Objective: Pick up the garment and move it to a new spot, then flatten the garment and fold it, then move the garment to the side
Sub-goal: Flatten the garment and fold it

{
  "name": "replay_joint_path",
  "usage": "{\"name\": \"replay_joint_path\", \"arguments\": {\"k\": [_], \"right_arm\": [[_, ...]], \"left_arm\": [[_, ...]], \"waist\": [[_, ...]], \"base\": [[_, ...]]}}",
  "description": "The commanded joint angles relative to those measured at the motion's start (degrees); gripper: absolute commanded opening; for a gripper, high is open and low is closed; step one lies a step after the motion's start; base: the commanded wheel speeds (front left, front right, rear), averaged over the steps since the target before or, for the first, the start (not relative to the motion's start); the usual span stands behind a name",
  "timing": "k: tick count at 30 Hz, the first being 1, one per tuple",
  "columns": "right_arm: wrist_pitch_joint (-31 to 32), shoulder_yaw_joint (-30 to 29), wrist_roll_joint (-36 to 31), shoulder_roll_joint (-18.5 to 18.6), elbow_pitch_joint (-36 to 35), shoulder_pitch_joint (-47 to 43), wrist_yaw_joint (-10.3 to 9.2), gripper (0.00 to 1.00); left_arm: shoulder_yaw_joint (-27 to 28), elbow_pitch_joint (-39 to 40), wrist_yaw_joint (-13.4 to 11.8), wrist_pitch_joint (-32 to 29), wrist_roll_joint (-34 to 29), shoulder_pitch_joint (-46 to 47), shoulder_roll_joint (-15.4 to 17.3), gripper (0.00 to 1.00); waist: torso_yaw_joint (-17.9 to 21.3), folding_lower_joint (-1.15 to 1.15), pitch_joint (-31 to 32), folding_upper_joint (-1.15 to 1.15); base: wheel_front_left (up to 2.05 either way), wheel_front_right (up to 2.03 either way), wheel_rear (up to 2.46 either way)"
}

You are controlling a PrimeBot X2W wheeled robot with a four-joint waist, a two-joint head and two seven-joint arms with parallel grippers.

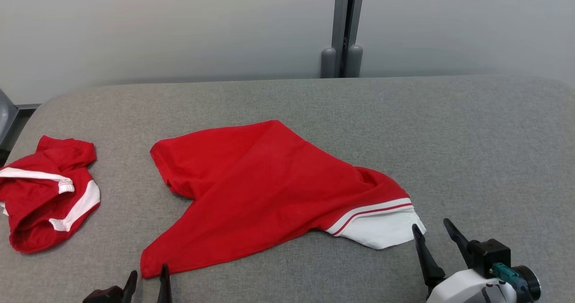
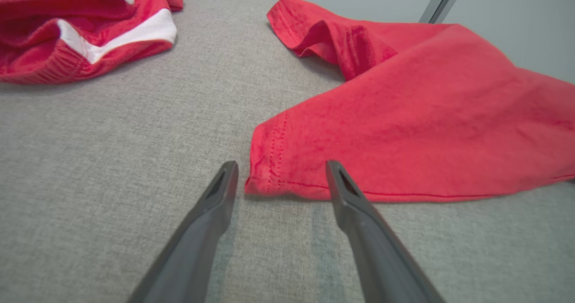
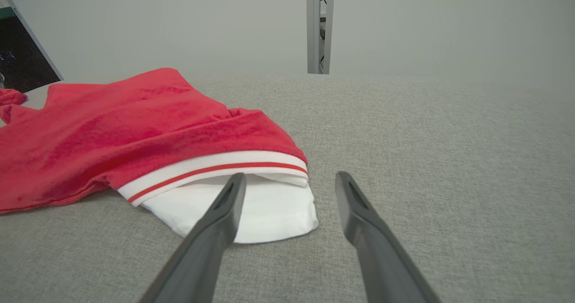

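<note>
My left gripper pinches the red garment (image 1: 258,190) by its stitched hem corner (image 1: 149,268) next, where an edge stands up, since the garment lies twisted and folded over and still needs to be spread out.
A red garment (image 1: 265,182) with a white, red-striped cuff (image 1: 382,224) lies twisted and folded over on the grey cushioned table (image 1: 471,137). My left gripper (image 1: 147,276) stands open at the garment's near left corner (image 2: 274,177), its fingertips (image 2: 227,173) either side of the hem without holding it. My right gripper (image 1: 433,233) stands open at the right end of the white cuff (image 3: 251,213), the cloth's edge between its fingers (image 3: 346,191) but not held.
A second red garment with white trim (image 1: 45,195) lies crumpled at the table's left edge, also seen in the left wrist view (image 2: 81,29). A grey post (image 1: 343,29) rises behind the table against the pale wall.
</note>
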State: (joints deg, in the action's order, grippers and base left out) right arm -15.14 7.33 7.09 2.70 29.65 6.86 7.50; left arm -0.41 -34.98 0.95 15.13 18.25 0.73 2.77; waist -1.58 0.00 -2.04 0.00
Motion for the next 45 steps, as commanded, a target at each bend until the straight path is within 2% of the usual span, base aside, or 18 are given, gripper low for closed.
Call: {"name": "replay_joint_path", "arguments": {"k": [1,14,15,17,18,25,32,33,34,35,41,45], "right_arm": [[0.0,-0.3,-0.1,0.4,0.0,0.7,-0.02,1.0],[0.0,-0.9,-0.7,0.4,1.0,2.2,-0.02,1.0],[0.0,-0.9,-0.8,0.4,1.2,2.3,-0.02,1.0],[0.0,-1.3,-1.0,0.4,1.7,2.5,-0.02,1.0],[0.0,-1.5,-1.0,0.4,1.9,2.7,-0.02,1.0],[0.0,-2.6,-0.4,0.4,4.3,3.6,-0.02,1.0],[0.0,-2.2,0.2,0.4,9.7,5.9,-0.02,1.0],[0.1,-2.2,0.5,0.4,10.5,6.2,-0.02,0.49],[0.1,-2.0,0.9,0.4,11.3,6.5,-0.02,0.07],[0.1,-1.9,1.7,0.3,11.8,6.7,-0.02,0.0],[0.0,-3.3,4.9,0.4,7.3,7.0,-0.02,0.0],[0.0,-4.7,9.2,0.5,-0.4,7.1,-0.02,0.0]], "left_arm": [[-0.2,0.0,-0.1,0.0,0.3,1.4,0.2,1.0],[0.4,-1.0,-0.3,0.0,2.4,3.9,0.2,1.0],[0.5,-0.9,-0.2,0.0,2.5,4.0,0.2,0.87],[0.5,-0.9,0.0,0.0,2.5,4.1,0.2,0.04],[0.6,-0.7,0.1,0.0,2.3,4.3,0.2,0.0],[-0.2,0.3,0.8,0.0,1.1,4.8,0.2,0.0],[-2.0,1.3,1.3,0.0,0.0,5.6,0.2,0.0],[-2.2,1.4,1.4,0.0,0.0,5.7,0.2,0.0],[-2.4,1.7,1.4,0.0,-0.2,5.8,0.2,0.0],[-2.6,2.2,1.5,0.0,-0.5,5.9,0.2,0.0],[-2.4,6.2,2.2,0.0,-1.5,5.5,0.2,0.0],[-0.8,11.1,3.2,0.0,-1.3,6.1,0.3,0.0]], "waist": [[0.0,0.0,-0.5,0.0],[0.2,0.0,-3.4,0.0],[0.2,0.0,-3.7,0.0],[0.2,0.0,-4.2,0.0],[0.1,0.0,-4.4,0.0],[-1.0,0.0,-6.1,0.0],[-2.7,0.0,-7.7,0.0],[-2.9,0.0,-7.9,0.0],[-3.0,0.0,-8.0,0.0],[-3.0,0.0,-8.0,0.0],[-2.6,0.0,-7.1,0.0],[-1.8,0.0,-5.1,0.0]], "base": [[0.0,0.0,0.0],[0.0,0.0,0.0],[0.0,0.0,0.0],[0.0,0.0,0.0],[0.0,0.0,0.0],[0.0,0.0,0.0],[0.0,0.0,0.0],[0.0,0.0,0.0],[0.0,0.0,0.0],[0.0,0.0,0.0],[0.0,0.0,0.0],[0.0,0.0,0.0]]}}
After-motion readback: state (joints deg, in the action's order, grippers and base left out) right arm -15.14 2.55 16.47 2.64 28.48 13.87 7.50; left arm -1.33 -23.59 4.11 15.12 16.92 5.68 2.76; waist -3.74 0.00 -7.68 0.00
